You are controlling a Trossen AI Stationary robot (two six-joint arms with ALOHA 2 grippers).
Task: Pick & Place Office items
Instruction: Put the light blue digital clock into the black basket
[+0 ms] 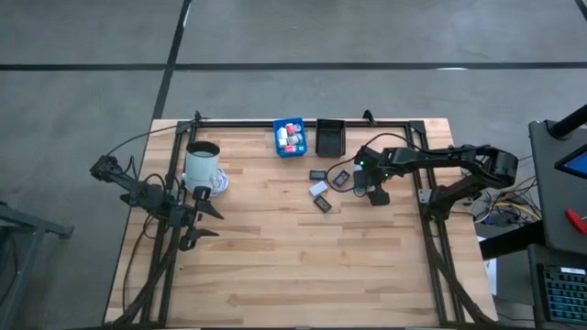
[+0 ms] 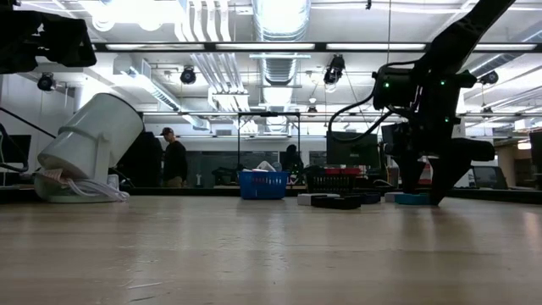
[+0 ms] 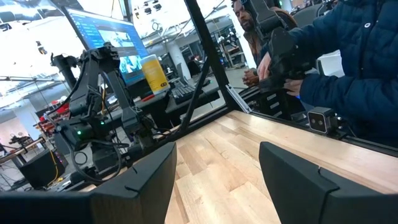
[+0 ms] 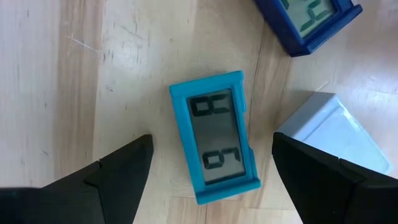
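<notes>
The teal timer (image 4: pixel 216 137) has the fingers of my right gripper reaching down beside its long sides, near the wood. My right gripper should close on it now.
My right gripper (image 4: pixel 212 142) is open and points down at the table, right of the middle (image 1: pixel 371 194). A flat teal rectangle with a grey display (image 4: pixel 214 146) lies flat on the wood between its two fingers, apart from both. A dark blue rectangle (image 4: pixel 311 22) and a white block (image 4: pixel 329 134) lie close by. A few more small pieces (image 1: pixel 321 190) lie left of the gripper. My left gripper (image 1: pixel 209 223) is open and waits above the table's left side, near the white cylinder.
A blue bin (image 1: pixel 290 137) holding small pieces and a black bin (image 1: pixel 329 137) stand at the far edge. A large white cylinder (image 1: pixel 204 165) stands far left with a coiled white cord beside its base. A person in a blue jacket (image 3: pixel 354 56) sits beyond the table's edge. Bare wood fills the near half.
</notes>
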